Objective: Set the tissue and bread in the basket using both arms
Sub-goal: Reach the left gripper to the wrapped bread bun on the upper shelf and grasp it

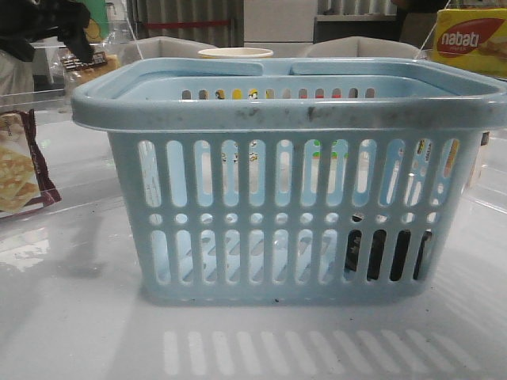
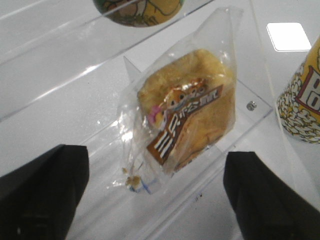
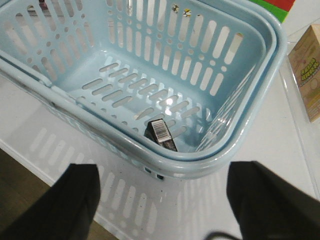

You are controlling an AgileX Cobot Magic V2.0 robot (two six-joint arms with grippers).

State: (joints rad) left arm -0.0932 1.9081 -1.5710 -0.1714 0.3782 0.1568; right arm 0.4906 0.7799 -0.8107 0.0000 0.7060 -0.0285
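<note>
My left gripper's fingers still stop short, so it is too early to close. The move about 2 cm down and about 3 cm across toward the golden-brown bread above the clear shelf comes next.
The pale blue basket (image 1: 285, 111) fills the middle of the front view. The tissue, a small dark pack with a barcode, lies on the basket floor in a corner (image 3: 162, 134); it shows through the slots at lower right (image 1: 380, 253). The bread (image 2: 190, 105), golden-brown in a clear packet with a dark label, lies on a clear shelf. My left gripper (image 2: 155, 200) is open and empty, just short of the bread, the jaws spread wider than the packet. My right gripper (image 3: 160, 200) is open and empty, above the table just outside the basket rim (image 3: 220, 160).
A maroon-edged cracker bag (image 1: 20, 166) lies at far left. A yellow nabati box (image 1: 471, 39) stands at back right. A popcorn cup (image 2: 302, 100) stands beside the bread. A tan box (image 3: 310, 70) stands beside the basket. The table edge (image 3: 30, 170) runs near my right gripper.
</note>
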